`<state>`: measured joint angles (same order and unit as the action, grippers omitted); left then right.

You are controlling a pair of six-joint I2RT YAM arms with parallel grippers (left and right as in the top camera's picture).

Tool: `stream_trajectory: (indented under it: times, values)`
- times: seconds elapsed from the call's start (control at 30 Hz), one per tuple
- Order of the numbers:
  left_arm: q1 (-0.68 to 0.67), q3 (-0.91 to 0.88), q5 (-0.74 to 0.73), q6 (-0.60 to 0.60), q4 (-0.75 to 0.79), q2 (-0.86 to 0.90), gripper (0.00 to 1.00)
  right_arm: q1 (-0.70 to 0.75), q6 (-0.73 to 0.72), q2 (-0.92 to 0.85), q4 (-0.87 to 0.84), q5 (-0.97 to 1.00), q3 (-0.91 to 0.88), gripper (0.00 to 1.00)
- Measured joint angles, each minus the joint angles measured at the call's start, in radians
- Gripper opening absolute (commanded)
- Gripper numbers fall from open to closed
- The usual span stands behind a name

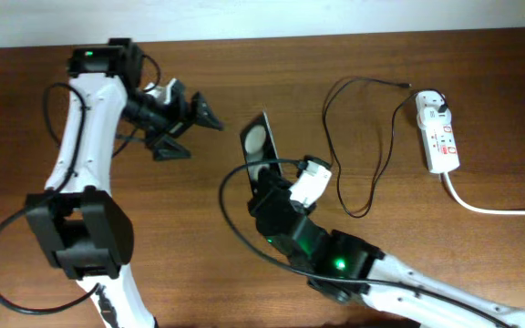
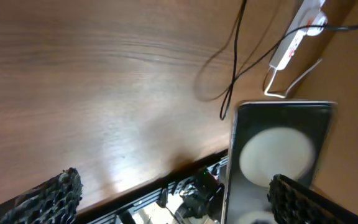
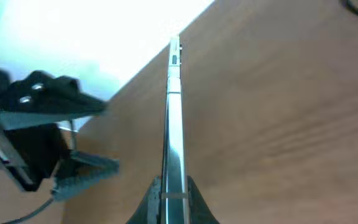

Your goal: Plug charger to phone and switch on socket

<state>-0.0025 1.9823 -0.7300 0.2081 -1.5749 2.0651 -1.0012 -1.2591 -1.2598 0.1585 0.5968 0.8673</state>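
My left gripper grabs the phone across its thin long side edge (image 1: 245,155) (image 2: 230,153) next, so the phone's short end stays free to plug the charger.
My right gripper (image 1: 267,178) is shut on the black glossy phone (image 1: 256,144) and holds it on edge above the table. The right wrist view shows the phone's thin edge (image 3: 174,106) clamped between the fingers (image 3: 174,193). My left gripper (image 1: 194,132) is open and empty just left of the phone. In the left wrist view one of its fingers overlaps the phone's face (image 2: 278,149), and its jaws (image 2: 176,199) are wide apart. The charger's thin black cable (image 1: 335,164) loops on the table, and its white plug (image 1: 433,102) sits in the socket (image 1: 442,141). The connector tip (image 1: 406,86) lies free.
The socket's thick white cord (image 1: 486,208) trails to the right edge. The socket (image 2: 289,48) and cable (image 2: 235,74) also show in the left wrist view. The left gripper (image 3: 48,124) shows left of the phone in the right wrist view. The table's back edge runs along the top.
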Motion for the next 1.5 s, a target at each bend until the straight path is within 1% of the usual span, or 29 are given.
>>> stream_trajectory:
  times: [0.07, 0.17, 0.27, 0.33, 0.37, 0.4, 0.43, 0.47, 0.5, 0.53, 0.63, 0.67, 0.7, 0.73, 0.77, 0.8, 0.83, 0.87, 0.93, 1.0, 1.03, 1.07, 1.1, 1.17, 1.2, 1.27, 1.4, 1.43, 1.5]
  values:
    - [0.068, 0.0, 0.001, -0.05, -0.027, 0.0, 0.99, 0.0, -0.08, 0.046, 0.078, -0.032, 0.0, 0.04]
    - [0.138, 0.0, 0.002, -0.122, -0.057, -0.023, 0.92, 0.0, -0.186, 0.081, 0.166, -0.064, -0.001, 0.04]
    - [0.185, 0.0, 0.003, -0.184, -0.038, -0.169, 0.88, 0.0, -0.237, 0.083, 0.175, -0.068, -0.007, 0.04]
    - [0.189, 0.0, 0.005, -0.221, 0.003, -0.317, 0.87, 0.0, -0.29, 0.086, 0.168, -0.068, -0.048, 0.04]
    - [0.188, 0.001, 0.003, -0.237, 0.041, -0.386, 0.84, 0.0, -0.309, 0.086, 0.165, -0.069, -0.073, 0.04]
    - [0.187, 0.006, 0.004, -0.254, 0.092, -0.491, 0.79, 0.0, -0.33, 0.087, 0.145, -0.07, -0.107, 0.04]
    - [0.187, 0.01, 0.006, -0.26, 0.118, -0.546, 0.79, 0.0, -0.336, 0.089, 0.121, -0.072, -0.121, 0.04]
    - [0.187, 0.011, 0.01, -0.266, 0.191, -0.626, 0.8, 0.0, -0.339, 0.101, 0.087, -0.071, -0.133, 0.04]
    - [0.187, 0.01, 0.011, -0.259, 0.216, -0.67, 0.8, 0.0, -0.339, 0.115, 0.076, -0.066, -0.134, 0.04]
    - [0.187, -0.008, 0.012, -0.24, 0.277, -0.71, 0.8, 0.0, -0.339, 0.134, 0.072, -0.058, -0.134, 0.04]
    - [0.187, -0.17, 0.009, -0.158, 0.444, -0.768, 0.82, 0.0, -0.338, 0.158, 0.068, -0.041, -0.134, 0.04]
    - [0.187, -0.302, 0.0, -0.104, 0.533, -0.768, 0.82, 0.0, -0.338, 0.158, 0.068, -0.04, -0.134, 0.04]
    - [0.187, -0.38, -0.019, -0.074, 0.581, -0.75, 0.82, 0.0, -0.339, 0.158, 0.064, -0.038, -0.134, 0.04]
    - [0.187, -0.476, -0.054, -0.039, 0.682, -0.742, 0.82, 0.0, -0.339, 0.158, 0.055, -0.037, -0.135, 0.04]
    - [0.188, -0.665, -0.132, 0.044, 0.859, -0.73, 0.86, 0.0, -0.34, 0.158, 0.039, -0.03, -0.137, 0.04]
    - [0.187, -0.79, -0.183, 0.144, 0.988, -0.716, 0.89, 0.005, -0.338, 0.158, 0.019, -0.029, -0.14, 0.04]
    - [0.187, -0.87, -0.205, 0.225, 1.073, -0.713, 0.9, 0.013, -0.339, 0.158, 0.002, -0.029, -0.14, 0.04]
    - [0.187, -0.958, -0.232, 0.344, 1.136, -0.714, 0.9, 0.022, -0.341, 0.158, -0.018, -0.03, -0.14, 0.04]
    - [0.187, -1.043, -0.254, 0.507, 1.154, -0.714, 0.89, 0.034, -0.343, 0.158, -0.058, -0.042, -0.144, 0.04]
    - [0.171, -1.065, -0.267, 0.668, 1.15, -0.715, 0.88, 0.035, -0.343, 0.157, -0.108, -0.068, -0.146, 0.04]
    - [0.152, -1.065, -0.27, 0.71, 1.151, -0.717, 0.88, 0.036, -0.345, 0.156, -0.132, -0.082, -0.146, 0.04]
    - [0.105, -1.065, -0.268, 0.773, 1.152, -0.717, 0.88, 0.037, -0.35, 0.151, -0.158, -0.097, -0.146, 0.04]
    - [0.067, -1.065, -0.262, 0.808, 1.151, -0.717, 0.88, 0.037, -0.354, 0.139, -0.19, -0.115, -0.146, 0.04]
    - [-0.014, -1.065, -0.219, 0.901, 1.151, -0.718, 0.84, 0.037, -0.361, 0.106, -0.217, -0.145, -0.147, 0.04]
    - [-0.035, -1.065, -0.201, 0.945, 1.154, -0.718, 0.75, 0.037, -0.361, 0.09, -0.231, -0.163, -0.147, 0.04]
    - [-0.037, -1.065, -0.188, 0.979, 1.174, -0.718, 0.63, 0.037, -0.36, 0.063, -0.273, -0.194, -0.148, 0.04]
    - [-0.037, -1.065, -0.199, 1.005, 1.176, -0.719, 0.6, 0.037, -0.362, 0.041, -0.333, -0.259, -0.148, 0.04]
    - [-0.037, -1.065, -0.206, 1.005, 1.176, -0.719, 0.57, 0.037, -0.363, 0.041, -0.34, -0.27, -0.148, 0.04]
    - [-0.037, -1.065, -0.226, 1.008, 1.176, -0.719, 0.48, 0.037, -0.362, 0.04, -0.362, -0.29, -0.148, 0.04]
